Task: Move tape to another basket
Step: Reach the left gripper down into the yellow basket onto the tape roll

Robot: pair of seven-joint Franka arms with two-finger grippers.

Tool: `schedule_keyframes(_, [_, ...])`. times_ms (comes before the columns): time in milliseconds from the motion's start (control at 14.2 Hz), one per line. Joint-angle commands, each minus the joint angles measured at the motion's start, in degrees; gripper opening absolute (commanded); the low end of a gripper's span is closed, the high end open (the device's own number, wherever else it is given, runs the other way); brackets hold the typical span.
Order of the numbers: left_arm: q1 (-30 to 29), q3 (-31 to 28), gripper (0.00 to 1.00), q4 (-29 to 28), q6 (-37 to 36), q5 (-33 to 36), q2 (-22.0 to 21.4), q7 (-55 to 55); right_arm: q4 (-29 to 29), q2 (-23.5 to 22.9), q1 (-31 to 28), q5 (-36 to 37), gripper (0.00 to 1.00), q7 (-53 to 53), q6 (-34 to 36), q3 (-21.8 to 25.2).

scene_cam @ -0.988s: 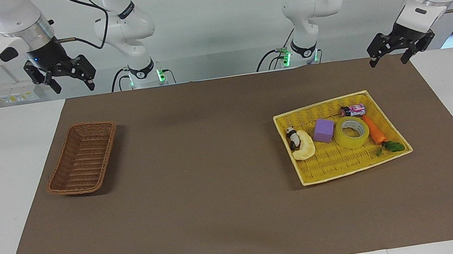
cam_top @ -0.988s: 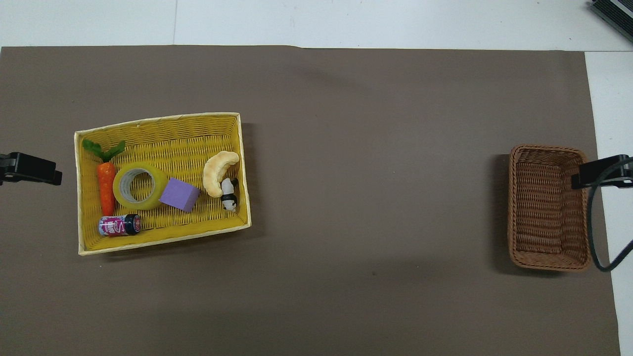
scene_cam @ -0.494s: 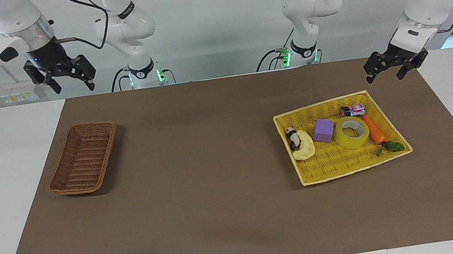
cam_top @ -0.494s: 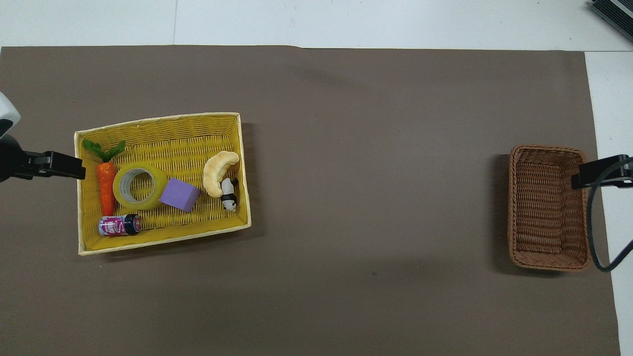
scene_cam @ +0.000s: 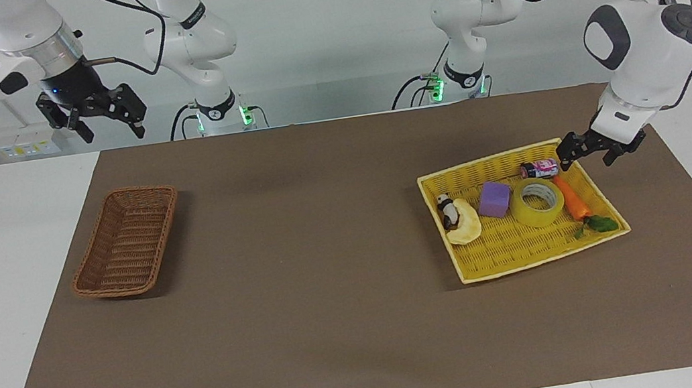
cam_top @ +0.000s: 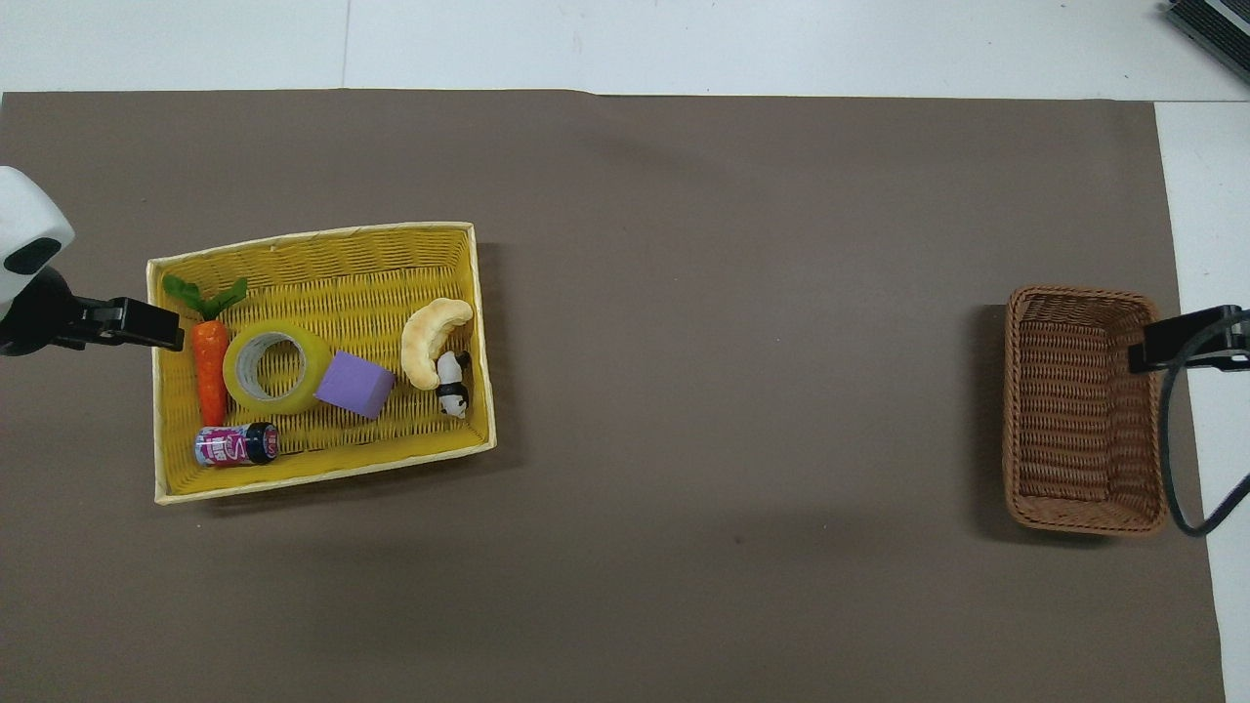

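Observation:
My left gripper is going to pinch the tape by its narrow ring wall (cam_top: 239, 369) next, because the tape is a wide roll around an open core (cam_top: 279, 368) and is too broad to span.
The tape (scene_cam: 535, 216), a wide yellow roll with a white core, lies flat in the yellow woven tray (scene_cam: 516, 244), between a purple cube and a toy carrot; it also shows in the overhead view (cam_top: 239, 381). My left gripper (scene_cam: 587, 153) is open and empty, low over the tray's rim at the left arm's end, beside the small can; it also shows in the overhead view (cam_top: 146, 325). The brown wicker basket (scene_cam: 123, 245) stands empty at the right arm's end (cam_top: 1079, 410). My right gripper (scene_cam: 106, 123) is open and waits high over the basket's edge (cam_top: 1162, 350).
The tray (cam_top: 322, 283) also holds a purple cube (scene_cam: 494, 199), a toy carrot (scene_cam: 570, 200), a small pink can (scene_cam: 540, 169), a bread crescent (scene_cam: 465, 224) and a panda figure (scene_cam: 448, 210). A brown mat covers the table between tray and basket.
My left arm has come down and moved toward the tray, from high over the table's edge to just over the tray's rim. The right arm and all objects have not moved.

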State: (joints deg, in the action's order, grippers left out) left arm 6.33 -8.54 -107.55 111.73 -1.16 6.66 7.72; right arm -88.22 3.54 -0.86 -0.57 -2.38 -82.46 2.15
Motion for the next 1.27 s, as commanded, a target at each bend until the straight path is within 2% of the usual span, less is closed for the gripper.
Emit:
schedule_keyframes(0, [-0.6, 0.2, 1.0, -2.5, 6.0, 0.4, 2.9, 1.0, -0.8, 0.6, -0.3, -0.1, 1.0, 1.1, -0.8, -0.1])
schedule_keyframes(282, [-0.5, 0.3, 1.0, -8.8, 12.9, 0.3, 3.1, 1.0, -0.8, 0.6, -0.3, -0.1, 1.0, 1.1, -0.8, -0.1])
schedule_keyframes(565, [-0.4, 0.3, 0.99, -9.9, 15.5, -1.9, 5.1, 1.0, -0.8, 0.6, -0.3, -0.1, 1.0, 1.1, -0.8, -0.1])
schedule_keyframes(635, [-0.4, 0.3, 0.9, -10.7, 16.5, -2.0, 5.2, 0.9, -0.8, 0.6, -0.3, -0.1, 1.0, 1.1, -0.8, -0.1])
schedule_keyframes(847, [-0.7, 0.3, 0.48, -11.8, 17.0, -2.6, 5.0, 0.9, -0.8, 0.6, -0.3, -0.1, 1.0, 1.1, -0.8, -0.1])
schedule_keyframes(918, [-1.1, 0.3, 0.2, -11.9, 17.0, -2.6, 5.0, 0.5, -0.8, 0.6, -0.3, -0.1, 1.0, 1.1, -0.8, -0.1])
schedule_keyframes(988, [-1.2, 0.2, 0.0, -11.8, 16.7, -2.6, 5.0, 0.7, -0.8, 0.6, -0.3, -0.1, 1.0, 1.1, -0.8, -0.1])
schedule_keyframes(1200, [-1.4, 0.3, 0.0, -9.2, 14.1, -2.6, 5.4, 0.8, -0.8, 0.6, -0.3, -0.1, 1.0, 1.1, -0.8, -0.1])
